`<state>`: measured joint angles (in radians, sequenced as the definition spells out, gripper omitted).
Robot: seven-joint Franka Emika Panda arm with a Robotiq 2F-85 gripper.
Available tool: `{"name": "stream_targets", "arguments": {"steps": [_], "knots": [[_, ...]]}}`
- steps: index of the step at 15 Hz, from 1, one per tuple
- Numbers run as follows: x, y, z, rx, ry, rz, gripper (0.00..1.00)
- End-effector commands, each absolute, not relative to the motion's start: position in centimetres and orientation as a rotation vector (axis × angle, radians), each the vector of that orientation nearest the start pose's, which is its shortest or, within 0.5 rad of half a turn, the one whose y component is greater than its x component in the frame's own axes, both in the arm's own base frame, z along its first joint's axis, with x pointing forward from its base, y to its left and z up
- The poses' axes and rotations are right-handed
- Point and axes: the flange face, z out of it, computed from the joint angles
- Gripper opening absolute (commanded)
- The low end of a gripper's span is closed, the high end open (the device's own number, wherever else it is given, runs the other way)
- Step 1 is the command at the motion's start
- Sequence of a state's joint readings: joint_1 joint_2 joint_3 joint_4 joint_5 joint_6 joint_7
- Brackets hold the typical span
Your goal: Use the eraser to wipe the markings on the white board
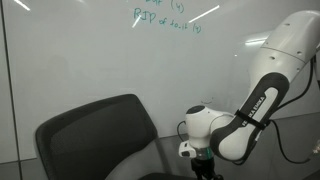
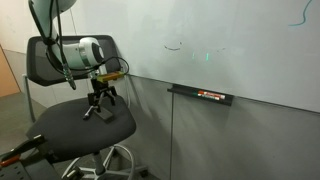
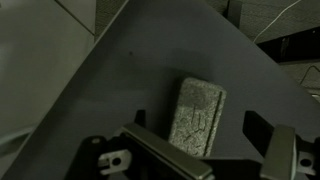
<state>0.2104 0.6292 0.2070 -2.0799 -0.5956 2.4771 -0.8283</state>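
Note:
My gripper goes lower next before closing on the eraser. It lies between both fingers but below them in the wrist view, seat showing beneath.
A grey felt eraser lies flat on the dark seat of an office chair. My gripper is open just above it, with one finger on each side of the eraser and not closed on it. In both exterior views the gripper points down at the seat. The white board fills the wall behind. Its markings are teal handwriting, a teal scribble and a small dark curved stroke.
The chair's backrest stands between the seat and the board. A dark tray with a marker is fixed to the wall below the board. The grey lower wall lies under the board's edge.

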Motion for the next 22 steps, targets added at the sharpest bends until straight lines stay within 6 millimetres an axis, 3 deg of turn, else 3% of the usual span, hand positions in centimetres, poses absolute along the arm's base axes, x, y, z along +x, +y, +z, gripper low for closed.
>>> {"name": "stream_targets", "arguments": {"steps": [1,8,22], "knots": [[50.6,23.9,10.2,2.006,2.233,-0.198,1.0],[49.0,24.1,7.2,2.116,2.198,-0.287,1.0],[47.7,27.2,7.3,2.056,2.089,-0.227,1.0]]}}
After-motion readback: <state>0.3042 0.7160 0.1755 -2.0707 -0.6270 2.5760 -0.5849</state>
